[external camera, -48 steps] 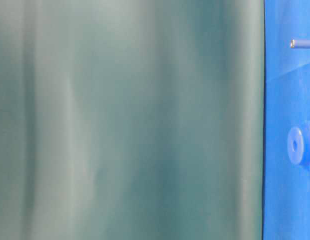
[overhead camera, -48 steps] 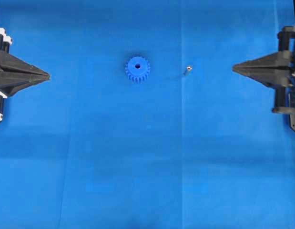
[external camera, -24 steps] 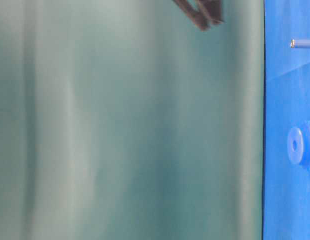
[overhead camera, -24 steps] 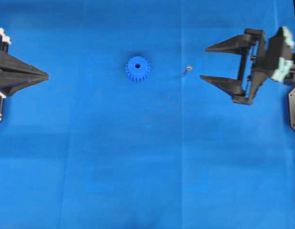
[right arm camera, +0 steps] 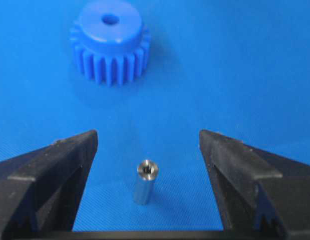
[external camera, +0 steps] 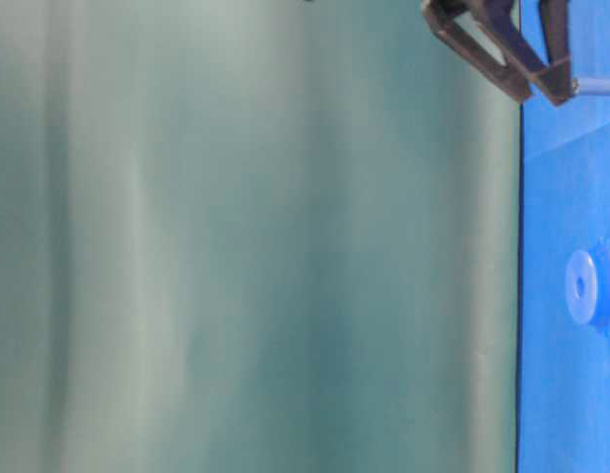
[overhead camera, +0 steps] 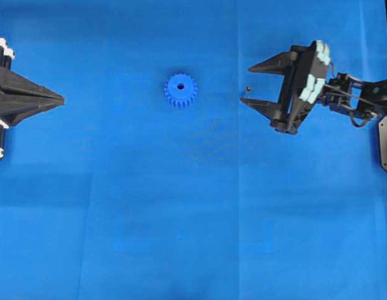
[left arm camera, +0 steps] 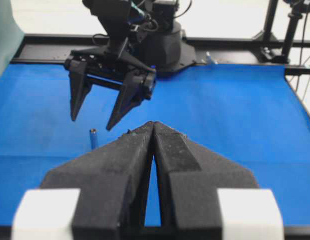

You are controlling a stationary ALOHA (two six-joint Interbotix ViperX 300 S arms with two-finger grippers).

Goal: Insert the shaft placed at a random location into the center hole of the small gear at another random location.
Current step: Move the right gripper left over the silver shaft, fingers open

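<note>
Next, the right gripper takes hold of the shaft by its upper end (overhead camera: pixel 248 89) to fit it into the small gear's center hole (overhead camera: pixel 180 85).
The shaft (overhead camera: pixel 247 89) is a short silvery pin standing upright on the blue mat. My right gripper (overhead camera: pixel 246 85) is open, one finger on each side of the shaft (right arm camera: pixel 144 181), and touches nothing. The small gear (overhead camera: pixel 180 91) lies flat to the shaft's left, hub up, its center hole (right arm camera: pixel 110 20) dark and unfilled. At the left edge my left gripper (overhead camera: pixel 60 99) is shut and holds nothing. In the left wrist view its joined tips (left arm camera: pixel 153 125) point at the right gripper (left arm camera: pixel 91 123), which hangs over the shaft (left arm camera: pixel 93 138). The gear (external camera: pixel 590 288) also shows in the table-level view.
A blue mat (overhead camera: pixel 193 219) covers the whole table. A green backdrop (external camera: pixel 255 236) fills most of the table-level view. Beyond the mat, a black frame rail (left arm camera: pixel 235 42) and the right arm's base (left arm camera: pixel 165 45) show in the left wrist view.
My right gripper has opened wide and travelled left from the right edge, coming down around the shaft. The left gripper, the gear and the shaft have not moved.
</note>
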